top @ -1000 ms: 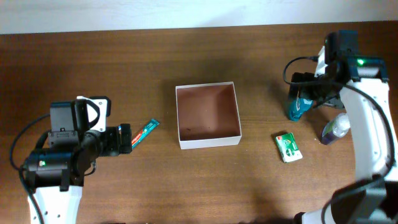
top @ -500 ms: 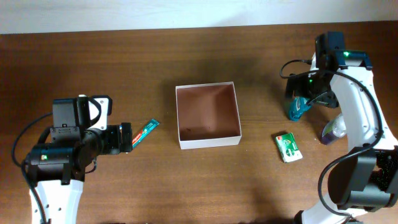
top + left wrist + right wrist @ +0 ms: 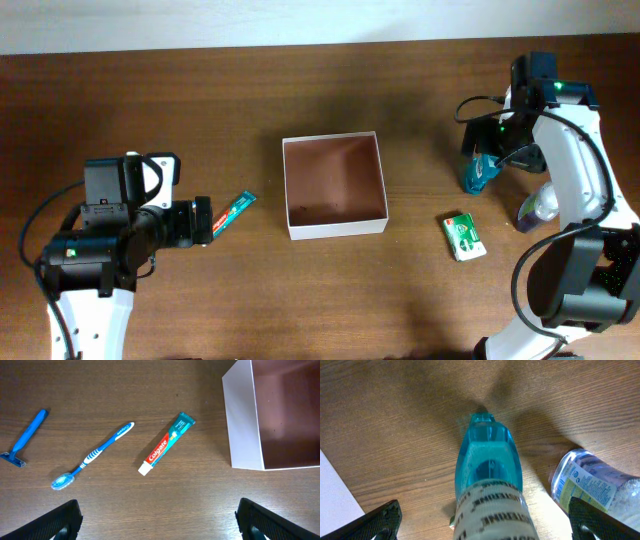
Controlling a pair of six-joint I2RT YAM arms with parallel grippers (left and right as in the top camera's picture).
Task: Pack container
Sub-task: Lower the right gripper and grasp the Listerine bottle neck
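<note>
I will next grab the teal Listerine bottle by its ridged cap [image 3: 494,512] with my right gripper, so its teal body can enter the container.
The container [image 3: 334,230], a white-walled square box with a reddish-brown inside, sits at the table's middle; its left wall shows in the left wrist view [image 3: 241,420]. A toothpaste tube [image 3: 233,211] lies left of it, also in the left wrist view [image 3: 166,443]. My left gripper [image 3: 159,522] is open and empty, hovering near the tube, a blue toothbrush [image 3: 92,456] and a blue razor [image 3: 23,439]. My right gripper [image 3: 490,520] is open, its fingers on either side of a teal bottle [image 3: 490,485], which stands at the right in the overhead view [image 3: 478,172].
A clear bottle with a purple lower end [image 3: 538,209] stands right of the teal one and shows in the right wrist view [image 3: 590,482]. A small green carton [image 3: 464,237] lies right of the container's front corner.
The right arm has shifted slightly around the teal bottle. The left arm and the objects on the table have stayed put.
</note>
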